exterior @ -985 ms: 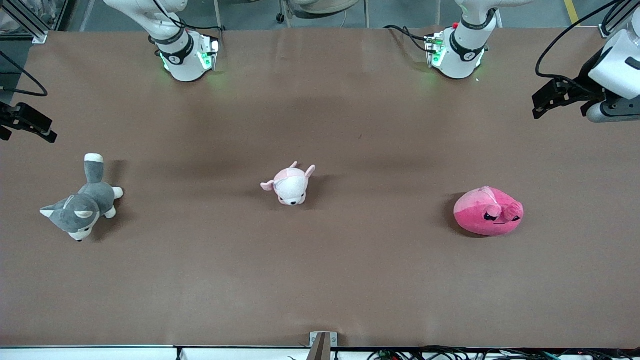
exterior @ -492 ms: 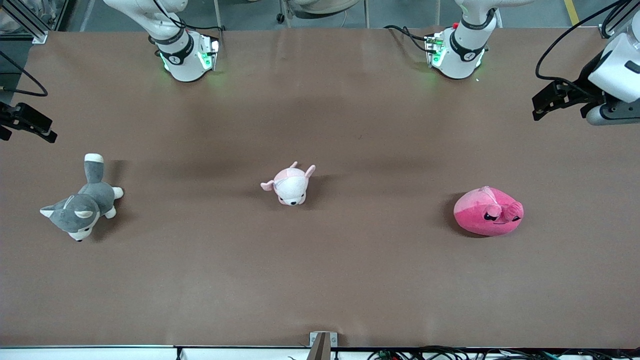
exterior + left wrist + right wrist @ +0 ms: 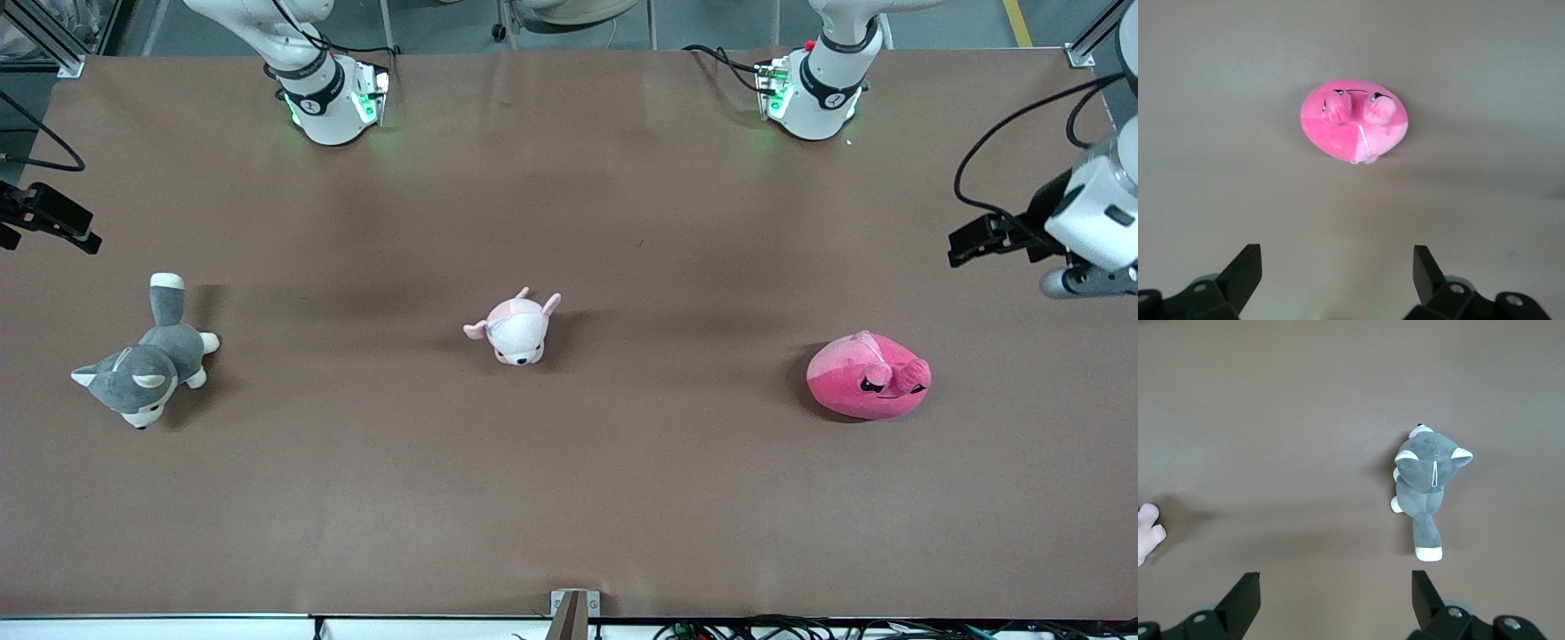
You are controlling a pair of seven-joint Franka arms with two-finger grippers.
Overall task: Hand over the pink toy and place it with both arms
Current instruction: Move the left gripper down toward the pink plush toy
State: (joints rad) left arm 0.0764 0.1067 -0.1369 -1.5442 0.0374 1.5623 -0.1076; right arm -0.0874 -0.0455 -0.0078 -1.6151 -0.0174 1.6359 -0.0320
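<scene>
I should grab one round ear [image 3: 914,373] with my left gripper next, so the pink toy's other ear [image 3: 877,373] stays free.
The pink toy [image 3: 867,376] is a hot-pink rounded plush with small dark eyes, lying on the brown table [image 3: 622,498] toward the left arm's end. It also shows in the left wrist view [image 3: 1355,123], with bare table between it and the fingertips. My left gripper [image 3: 969,242] is open and empty in the air over the table's left-arm end, apart from the toy; its wrist view shows it wide open [image 3: 1337,270]. My right gripper [image 3: 53,222] waits open and empty over the right arm's end [image 3: 1336,590].
A grey-and-white dog plush [image 3: 147,356] lies at the right arm's end and shows in the right wrist view [image 3: 1428,483]. A small pale pink-and-white plush [image 3: 516,327] lies mid-table, its edge showing in the right wrist view [image 3: 1146,533]. A black cable hangs from the left arm.
My left gripper has moved toward the pink toy, lower in the front view. The right arm and all three toys have not moved.
</scene>
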